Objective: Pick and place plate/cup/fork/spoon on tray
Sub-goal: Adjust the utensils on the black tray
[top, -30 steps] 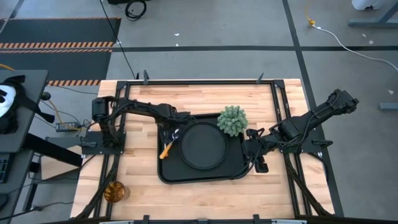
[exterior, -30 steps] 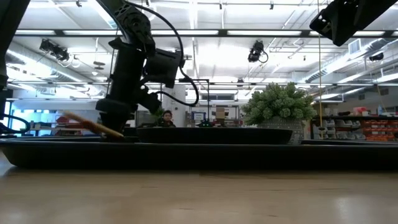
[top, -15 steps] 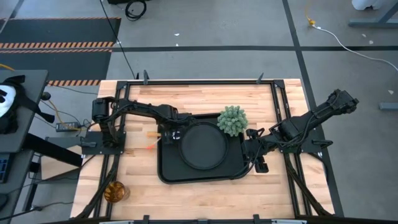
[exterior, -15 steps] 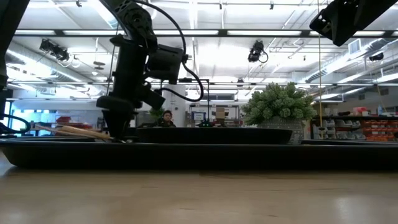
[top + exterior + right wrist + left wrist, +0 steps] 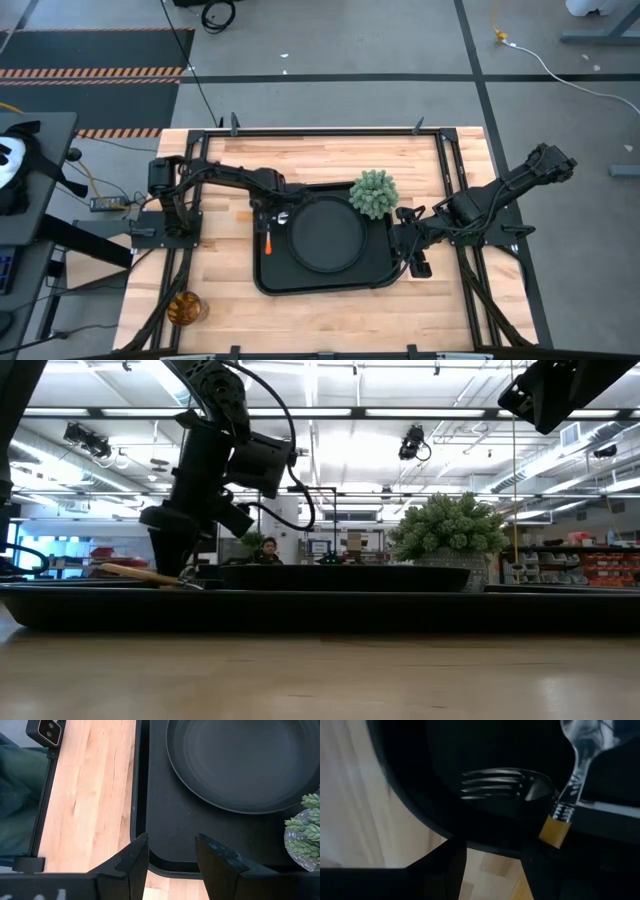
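Observation:
My left gripper grabs the spoon by its yellow-orange handle [image 5: 554, 831] next, to settle the spoon on the tray [image 5: 445, 795].
The black tray [image 5: 300, 288] lies mid-table with the round black plate [image 5: 327, 233] in it. The fork [image 5: 267, 243], with a red-orange handle, lies in the tray's left part, left of the plate. Its tines [image 5: 492, 782] lie beside the spoon's silver bowl [image 5: 585, 745] and yellow-orange handle [image 5: 555, 827]. My left gripper [image 5: 268, 215] is open, pointing down just above the utensils' handles [image 5: 130, 571]. The amber cup [image 5: 183, 308] stands on the table's near left corner. My right gripper [image 5: 410, 255] waits open at the tray's right rim. My left gripper stands open right over the utensils. The spoon's handle [image 5: 555, 827] runs under one finger, and I cannot tell whether the finger touches it.
A green potted plant [image 5: 373, 193] stands at the tray's far right, beside the plate; it also shows in the right wrist view [image 5: 305, 830]. Bare wood lies left of and in front of the tray. Black frame rails run along the table's edges.
My left gripper held a utensil with its handle tipped up, then laid it flat. The red-orange handle first stuck out over the tray's left rim and then swung round; it now lies inside the tray, pointing toward the near edge. The gripper has risen slightly and tipped.

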You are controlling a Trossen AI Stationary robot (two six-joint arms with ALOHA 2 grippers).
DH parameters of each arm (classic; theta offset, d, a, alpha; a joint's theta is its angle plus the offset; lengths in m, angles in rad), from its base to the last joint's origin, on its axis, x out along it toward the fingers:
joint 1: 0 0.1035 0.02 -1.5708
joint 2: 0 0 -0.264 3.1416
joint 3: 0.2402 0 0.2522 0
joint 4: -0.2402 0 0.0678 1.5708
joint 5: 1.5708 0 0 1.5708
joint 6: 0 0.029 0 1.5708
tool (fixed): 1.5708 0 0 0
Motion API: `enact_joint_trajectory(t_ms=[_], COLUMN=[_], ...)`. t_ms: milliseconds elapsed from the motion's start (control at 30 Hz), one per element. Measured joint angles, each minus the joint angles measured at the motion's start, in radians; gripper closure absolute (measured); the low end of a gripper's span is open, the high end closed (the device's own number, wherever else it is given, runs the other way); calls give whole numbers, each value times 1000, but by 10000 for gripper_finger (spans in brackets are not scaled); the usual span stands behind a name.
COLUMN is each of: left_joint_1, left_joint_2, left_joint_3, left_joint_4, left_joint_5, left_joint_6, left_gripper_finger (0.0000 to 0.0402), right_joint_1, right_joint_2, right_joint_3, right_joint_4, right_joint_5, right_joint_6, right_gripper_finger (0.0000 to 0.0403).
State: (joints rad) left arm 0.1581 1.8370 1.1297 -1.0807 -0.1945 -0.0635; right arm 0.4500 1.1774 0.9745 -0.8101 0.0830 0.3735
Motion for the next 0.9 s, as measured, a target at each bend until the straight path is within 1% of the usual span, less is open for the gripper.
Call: enact_joint_trajectory(t_ms=[133,400,533,667,733,800,900], left_joint_1=[-11,-17,-17,-17,-17,-22,-41], left_joint_2=[0,0,-13,-75,-114,-151,-194], left_joint_3=[2,5,18,11,-7,-29,-85], left_joint_4=[-15,-30,-48,-67,-72,-67,-70], left_joint_5=[23,24,24,30,63,95,99], left_joint_6=[-5,-19,-19,-19,-13,-6,-4], left_gripper_finger=[218,216,193,155,140,134,135], right_joint_1=[0,0,0,0,0,0,0], right_joint_2=[0,0,0,0,0,0,0], right_joint_3=[0,0,0,0,0,0,0], right_joint_4=[0,0,0,-1,-4,-6,-9], right_joint_5=[0,0,0,-4,-6,-8,-8], right_joint_6=[1,1,2,2,2,2,1], right_gripper_finger=[236,236,236,236,236,236,236])
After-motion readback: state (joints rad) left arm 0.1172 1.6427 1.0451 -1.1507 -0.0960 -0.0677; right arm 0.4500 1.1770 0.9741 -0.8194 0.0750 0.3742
